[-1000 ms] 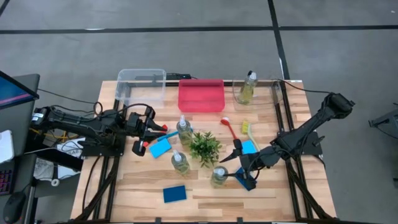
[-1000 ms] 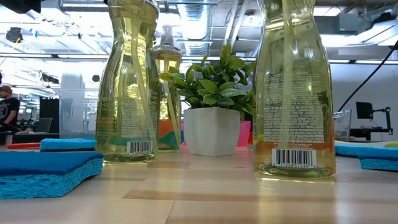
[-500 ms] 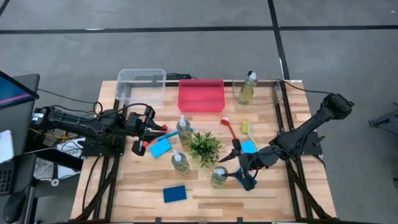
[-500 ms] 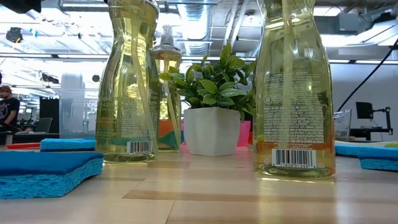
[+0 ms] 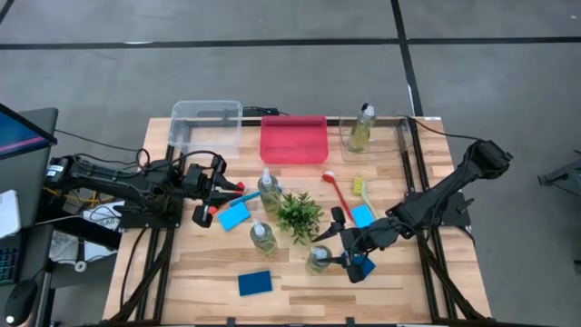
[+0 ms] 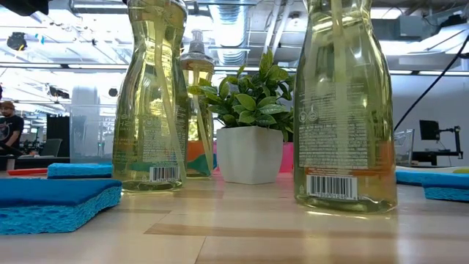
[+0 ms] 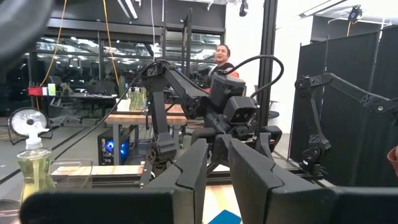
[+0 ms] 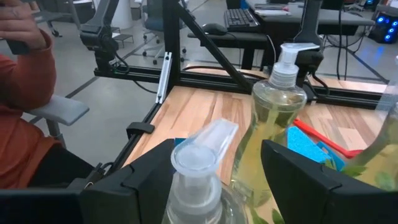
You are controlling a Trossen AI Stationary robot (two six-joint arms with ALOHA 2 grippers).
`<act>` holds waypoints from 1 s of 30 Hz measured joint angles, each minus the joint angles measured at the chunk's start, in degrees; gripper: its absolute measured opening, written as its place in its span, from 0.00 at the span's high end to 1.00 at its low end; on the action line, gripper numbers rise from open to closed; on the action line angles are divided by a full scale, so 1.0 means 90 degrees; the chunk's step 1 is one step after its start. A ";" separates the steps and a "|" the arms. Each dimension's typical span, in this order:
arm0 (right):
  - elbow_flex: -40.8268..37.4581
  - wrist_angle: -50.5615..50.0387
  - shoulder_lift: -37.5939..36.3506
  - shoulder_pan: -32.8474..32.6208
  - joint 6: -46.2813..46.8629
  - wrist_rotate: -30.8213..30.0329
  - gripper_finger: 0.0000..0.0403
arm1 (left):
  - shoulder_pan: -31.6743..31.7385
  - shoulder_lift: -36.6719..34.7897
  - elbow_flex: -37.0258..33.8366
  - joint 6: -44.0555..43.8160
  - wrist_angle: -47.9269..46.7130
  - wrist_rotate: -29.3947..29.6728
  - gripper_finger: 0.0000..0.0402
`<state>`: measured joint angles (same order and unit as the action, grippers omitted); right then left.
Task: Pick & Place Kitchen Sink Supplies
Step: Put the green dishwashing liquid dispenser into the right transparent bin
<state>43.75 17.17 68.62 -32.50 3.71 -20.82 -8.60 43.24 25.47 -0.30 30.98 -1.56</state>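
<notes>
The bottle would be caught if I closed now, as my fingers are beside the bottle's neck [image 8: 195, 194], under the pump head, so my right gripper should close on it.
Three pump bottles of yellow-green liquid stand upright on the table around a small plant [image 5: 300, 213]. My right gripper [image 5: 334, 247] is open, with a finger on each side of the neck of the nearest bottle [image 5: 318, 259], which also shows in the right wrist view [image 8: 196, 180] and the low view [image 6: 344, 110]. A blue sponge [image 5: 364, 266] lies under this gripper. Other sponges [image 5: 233, 215] [image 5: 255, 282] [image 5: 363, 215] lie flat. A red brush [image 5: 334, 186] and a yellow brush [image 5: 365, 191] lie behind. My left gripper [image 5: 221, 193] is shut and waits at the left. My right gripper has the bottle's neck [image 8: 194, 186] just below the pump head between its two open fingers. One finger [image 8: 149, 171] lies against the collar; the other [image 8: 298, 174] stands apart from it. The fingers come level from the table's right. The bottle stands upright on the table.
A pink bin [image 5: 293, 138] and a clear bin [image 5: 207, 123] stand at the far edge. Another clear bin at the far right holds a fourth bottle [image 5: 363, 127]. Two more bottles [image 5: 268, 186] [image 5: 261, 236] stand left of the plant. A person shows in the room beyond.
My right gripper has gone toward the table's left, closing in on the nearest bottle until its fingers stand on each side of the neck. The bottle has slid a little toward the left and turned slightly, still upright.
</notes>
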 joint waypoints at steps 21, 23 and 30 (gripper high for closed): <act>0.0014 -0.0021 -0.0053 -0.0047 0.0072 -0.0024 0.82 | 0.0002 0.0000 0.0000 0.0000 0.0041 0.0000 0.83; 0.0046 -0.0072 -0.0073 -0.0047 0.0044 -0.0027 0.85 | 0.0000 0.0000 0.0000 -0.0001 0.0041 0.0000 0.83; 0.0080 -0.0061 -0.0073 -0.0050 0.0043 -0.0029 0.83 | 0.0001 0.0000 0.0000 0.0000 0.0044 0.0000 0.83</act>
<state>44.47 16.62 67.96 -32.95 4.10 -21.08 -8.59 43.24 25.47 -0.30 31.38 -1.56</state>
